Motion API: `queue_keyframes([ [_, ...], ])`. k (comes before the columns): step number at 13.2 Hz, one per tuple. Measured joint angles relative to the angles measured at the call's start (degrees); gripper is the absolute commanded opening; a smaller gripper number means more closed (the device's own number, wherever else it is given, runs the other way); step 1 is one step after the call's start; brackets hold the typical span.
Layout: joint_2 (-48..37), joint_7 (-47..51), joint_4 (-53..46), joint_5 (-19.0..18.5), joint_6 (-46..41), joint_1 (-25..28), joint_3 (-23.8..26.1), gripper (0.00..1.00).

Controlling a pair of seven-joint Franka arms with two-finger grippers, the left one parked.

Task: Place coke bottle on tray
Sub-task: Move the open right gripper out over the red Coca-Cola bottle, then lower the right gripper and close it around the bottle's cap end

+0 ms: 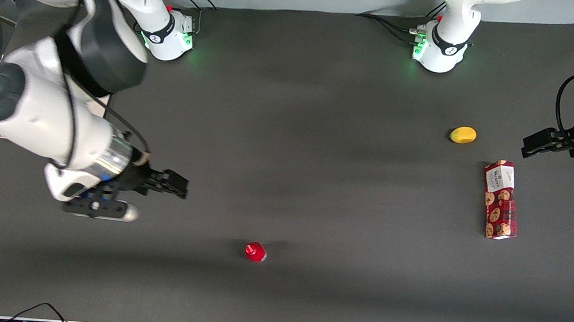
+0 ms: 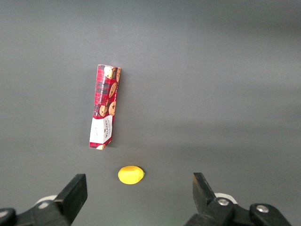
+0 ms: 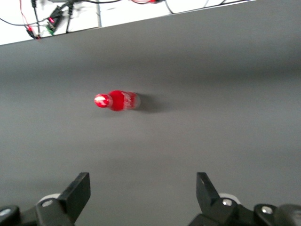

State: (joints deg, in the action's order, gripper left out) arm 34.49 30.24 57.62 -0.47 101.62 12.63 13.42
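Observation:
The right gripper will next set the coke bottle [image 1: 255, 252] on the tray, so it will grab the bottle by its capped neck [image 1: 254, 249].
The coke bottle [image 1: 255, 252] is a small red bottle with a red cap, standing upright on the dark table near the front camera. It also shows in the right wrist view [image 3: 116, 100]. My right gripper [image 1: 177, 184] hangs above the table toward the working arm's end, farther from the front camera than the bottle and well apart from it. Its fingers [image 3: 81, 188] are spread wide with nothing between them. The tray is mostly hidden behind the working arm.
A red cookie-patterned box [image 1: 500, 200] lies flat toward the parked arm's end of the table, also in the left wrist view [image 2: 105, 106]. A yellow lemon-like fruit [image 1: 463, 135] lies beside it, farther from the front camera, also in the left wrist view [image 2: 130, 174].

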Motion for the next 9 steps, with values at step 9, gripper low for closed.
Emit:
queue_keyframes([
  [9,13.9,5.3,-2.6,-0.4,25.2,11.2,-10.7,1.0],
])
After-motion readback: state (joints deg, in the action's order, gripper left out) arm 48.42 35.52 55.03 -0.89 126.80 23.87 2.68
